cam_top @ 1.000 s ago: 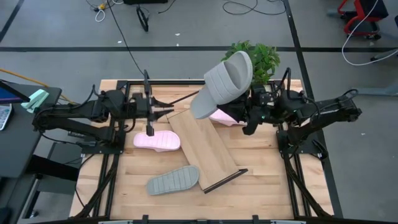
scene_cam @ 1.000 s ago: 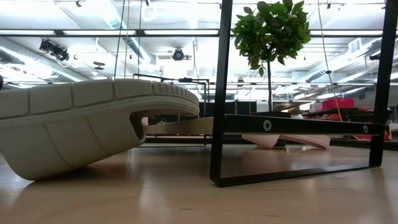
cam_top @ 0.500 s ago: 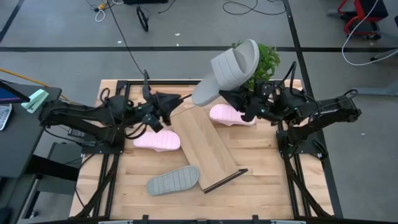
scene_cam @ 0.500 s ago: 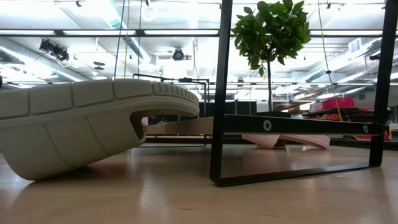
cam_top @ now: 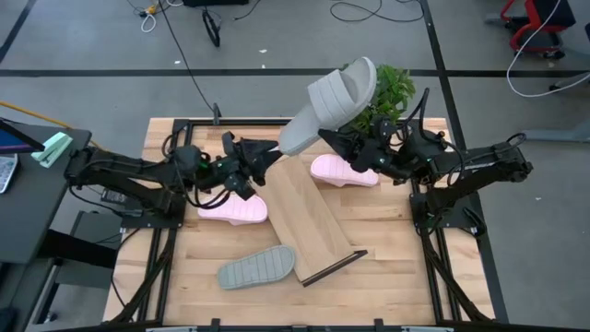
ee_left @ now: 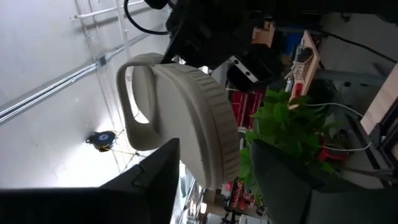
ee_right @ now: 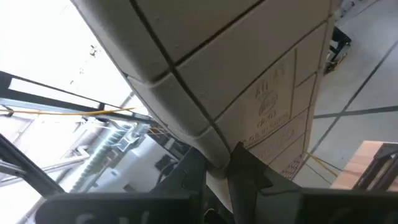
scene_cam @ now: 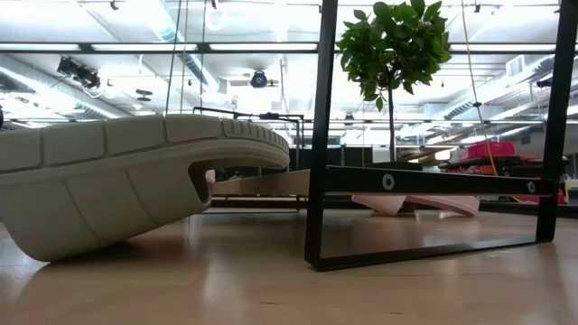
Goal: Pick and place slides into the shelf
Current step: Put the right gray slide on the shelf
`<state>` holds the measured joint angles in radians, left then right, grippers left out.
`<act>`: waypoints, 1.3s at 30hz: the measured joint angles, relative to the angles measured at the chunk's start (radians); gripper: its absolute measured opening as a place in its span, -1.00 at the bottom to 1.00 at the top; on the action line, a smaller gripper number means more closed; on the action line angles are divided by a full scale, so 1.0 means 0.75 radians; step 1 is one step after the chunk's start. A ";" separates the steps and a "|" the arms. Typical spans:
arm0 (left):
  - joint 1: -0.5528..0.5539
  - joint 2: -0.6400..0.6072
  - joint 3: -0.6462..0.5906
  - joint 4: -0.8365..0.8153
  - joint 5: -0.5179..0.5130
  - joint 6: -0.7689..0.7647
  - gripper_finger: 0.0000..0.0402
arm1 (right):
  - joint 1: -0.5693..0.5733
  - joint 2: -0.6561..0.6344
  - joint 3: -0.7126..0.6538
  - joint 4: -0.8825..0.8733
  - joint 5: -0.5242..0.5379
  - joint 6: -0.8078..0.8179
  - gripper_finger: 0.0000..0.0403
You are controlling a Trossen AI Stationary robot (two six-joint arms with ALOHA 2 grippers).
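I should next grab the grey-green slide by its ridged heel end (cam_top: pixel 297 136) with my left gripper, to put it into the shelf (cam_top: pixel 309 214).
My right gripper (cam_top: pixel 336 140) is shut on a grey-green slide (cam_top: pixel 329 103) and holds it high over the table's far middle. My left gripper (cam_top: pixel 272 155) is open and tipped up toward that slide. In the left wrist view its fingers (ee_left: pixel 155 180) stand on either side of the slide's lower end (ee_left: pixel 214 168), and I see no touch. The shelf (cam_top: pixel 309 214) lies askew mid-table. One pink slide (cam_top: pixel 232 210) rests sole-up to its left, and another (cam_top: pixel 343 171) lies beside its far end. The second grey-green slide (cam_top: pixel 258 267) lies near the front edge. My right gripper pinches the grey-green slide by the edge of its sole (ee_right: pixel 214 140) between the two fingers (ee_right: pixel 249 174). They come from below, slanting up from the table's right. The slide is lifted clear and tilted, strap end (cam_top: pixel 358 85) highest and toward the far side.
A potted plant (cam_top: pixel 387 90) stands at the far edge right behind the lifted slide. The shelf's dark wire frame (scene_cam: pixel 321 135) rises at its near end, close to the low camera. Bare tabletop (cam_top: pixel 406 258) lies at the near right.
My left gripper has moved right from above the left pink slide toward the lifted slide, tipping from pointing level to the right to pointing up at it. My right gripper has raised the grey-green slide a little and turned it, with the strap end swinging toward the far right.
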<state>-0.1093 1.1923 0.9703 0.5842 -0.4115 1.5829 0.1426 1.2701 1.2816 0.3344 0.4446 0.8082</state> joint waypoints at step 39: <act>0.032 -0.001 0.000 0.039 0.046 -0.208 -0.09 | 0.009 0.060 0.000 0.089 -0.023 0.116 -0.78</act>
<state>-0.0853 1.1912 0.9703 0.6136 -0.3767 1.4267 0.1493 1.3148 1.2816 0.4007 0.4270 0.8953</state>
